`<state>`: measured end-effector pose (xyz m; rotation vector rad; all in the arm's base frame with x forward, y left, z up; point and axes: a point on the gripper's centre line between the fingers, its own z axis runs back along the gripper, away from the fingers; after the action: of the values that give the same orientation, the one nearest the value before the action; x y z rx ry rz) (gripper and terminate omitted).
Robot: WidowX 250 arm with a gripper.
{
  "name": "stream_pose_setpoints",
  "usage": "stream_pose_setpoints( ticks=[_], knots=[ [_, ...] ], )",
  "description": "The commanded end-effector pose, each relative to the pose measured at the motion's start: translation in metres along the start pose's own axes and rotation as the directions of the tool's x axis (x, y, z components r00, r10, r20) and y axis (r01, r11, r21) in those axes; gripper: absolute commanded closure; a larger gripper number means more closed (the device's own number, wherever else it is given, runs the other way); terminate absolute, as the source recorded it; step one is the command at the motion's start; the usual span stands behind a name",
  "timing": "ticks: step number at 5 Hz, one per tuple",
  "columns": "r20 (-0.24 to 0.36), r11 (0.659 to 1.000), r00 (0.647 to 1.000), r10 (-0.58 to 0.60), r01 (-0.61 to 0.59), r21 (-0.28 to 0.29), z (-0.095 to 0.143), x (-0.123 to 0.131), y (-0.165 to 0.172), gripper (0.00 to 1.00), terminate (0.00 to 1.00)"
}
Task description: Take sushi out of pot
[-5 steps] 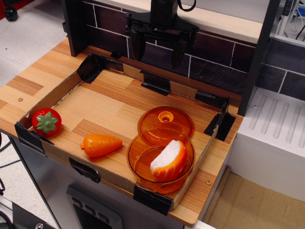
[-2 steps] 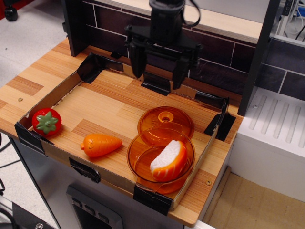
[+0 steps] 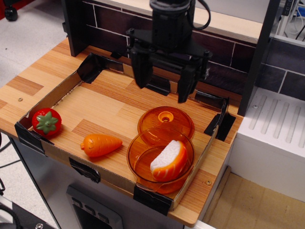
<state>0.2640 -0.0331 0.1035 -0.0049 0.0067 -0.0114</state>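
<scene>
The robot's gripper needs to take the sushi out of the orange pot (image 3: 138,164), so next it should pick up the sushi by its middle, across rice and slab (image 3: 170,161).
The sushi (image 3: 168,161), a white rice block under an orange white-striped slab, lies tilted inside the translucent orange pot (image 3: 138,164) at the front right of the tray. My black gripper (image 3: 163,90) hangs open and empty in the air above the back middle of the tray. Its two fingers (image 3: 141,71) are spread wide apart. It is behind and above the pot, not touching anything.
A flat orange lid with a centre knob (image 3: 166,119) lies just behind the pot, partly under its rim. An orange toy carrot (image 3: 100,144) and a red toy tomato (image 3: 46,121) lie at the front left. A low cardboard wall (image 3: 52,98) rims the wooden tray; a dark brick wall (image 3: 109,21) stands behind.
My gripper has come forward toward the pot, staying open. Nothing on the tray has moved.
</scene>
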Motion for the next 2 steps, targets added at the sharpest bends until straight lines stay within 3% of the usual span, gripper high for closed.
stream_pose_setpoints(
  ticks=[1,2],
  knots=[
    [0.064,0.994,0.993,-0.100,0.103,-0.033,-0.013,-0.011,0.000,0.00,0.00],
    [0.070,0.984,0.985,-0.159,0.164,-0.067,-0.031,-0.017,0.000,0.00,0.00]
  ],
)
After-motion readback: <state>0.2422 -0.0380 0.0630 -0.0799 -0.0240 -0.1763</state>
